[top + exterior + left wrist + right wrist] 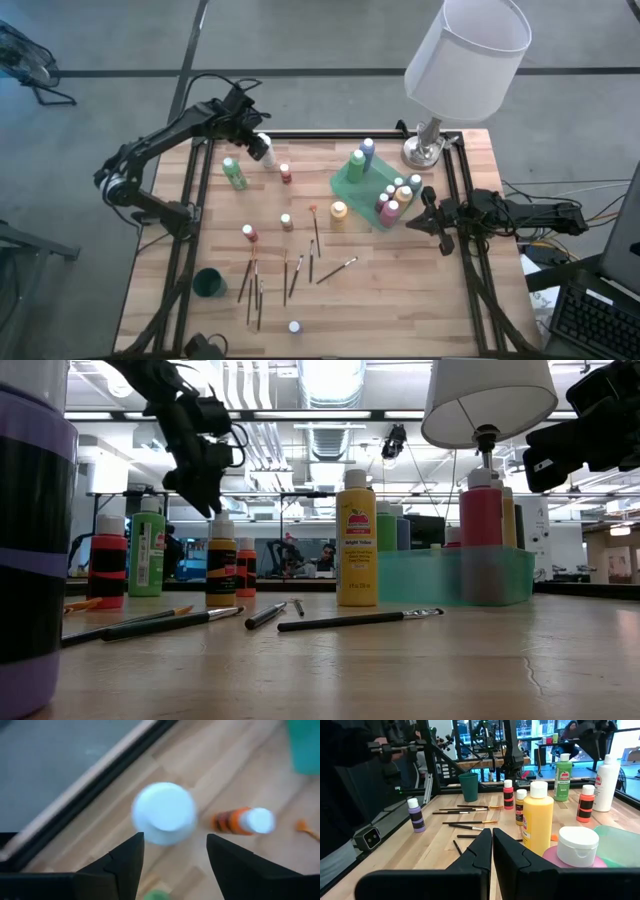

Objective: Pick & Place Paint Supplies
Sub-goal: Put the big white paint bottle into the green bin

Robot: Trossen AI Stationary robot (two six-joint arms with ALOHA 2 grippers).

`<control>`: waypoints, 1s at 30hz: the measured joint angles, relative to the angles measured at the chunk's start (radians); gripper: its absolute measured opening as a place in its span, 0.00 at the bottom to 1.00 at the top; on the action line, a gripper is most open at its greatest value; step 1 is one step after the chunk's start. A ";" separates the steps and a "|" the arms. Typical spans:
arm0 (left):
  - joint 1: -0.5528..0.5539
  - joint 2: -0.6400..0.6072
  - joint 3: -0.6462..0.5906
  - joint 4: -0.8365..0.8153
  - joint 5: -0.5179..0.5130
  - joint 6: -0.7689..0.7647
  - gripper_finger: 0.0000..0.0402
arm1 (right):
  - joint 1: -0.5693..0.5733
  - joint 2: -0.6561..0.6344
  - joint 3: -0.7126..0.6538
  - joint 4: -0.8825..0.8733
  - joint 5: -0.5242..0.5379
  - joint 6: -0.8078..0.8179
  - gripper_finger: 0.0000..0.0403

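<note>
My left gripper is not yet close enough to close on the white bottle and needs to move about 3 cm across toward the bottle and about 1 cm down first, as the bottle's white cap (264, 138) shows whole beyond both fingers.
A white bottle (266, 150) with a white cap (164, 812) stands upright on the table's far left. My left gripper (175, 837) hovers close to it, open, slanting down, with the cap still beyond the tips of both fingers and clear of them. A small red bottle (235, 820) and a green bottle (233, 173) stand close by. Several thin brushes (300, 268) lie flat near the table's middle. More bottles stand in and beside the translucent green tray (352, 183). My right gripper (491, 840) waits shut at the table's right edge (436, 215).
A lamp (465, 60) stands at the far right corner, its shade beyond the table's far edge. A dark green cup (209, 283) sits near the front left. A yellow bottle (339, 210) and a small purple bottle (295, 326) stand alone. A black frame rail (205, 170) borders the left side.
</note>
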 joint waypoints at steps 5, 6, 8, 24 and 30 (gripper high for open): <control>0.001 0.001 -0.003 0.052 -0.040 0.002 0.55 | 0.000 0.000 0.000 0.000 0.000 0.000 0.03; 0.000 0.001 -0.006 0.064 -0.038 0.002 0.55 | 0.000 0.000 0.000 0.000 0.000 0.000 0.03; 0.000 0.004 -0.008 0.090 -0.033 0.002 0.55 | 0.000 0.000 0.000 0.000 0.000 0.000 0.03; -0.001 0.063 -0.008 0.128 -0.020 0.012 0.50 | 0.000 0.000 0.000 0.000 0.000 0.000 0.03; -0.001 0.063 -0.008 0.129 -0.020 0.036 0.34 | 0.000 0.000 0.000 0.000 0.000 0.000 0.03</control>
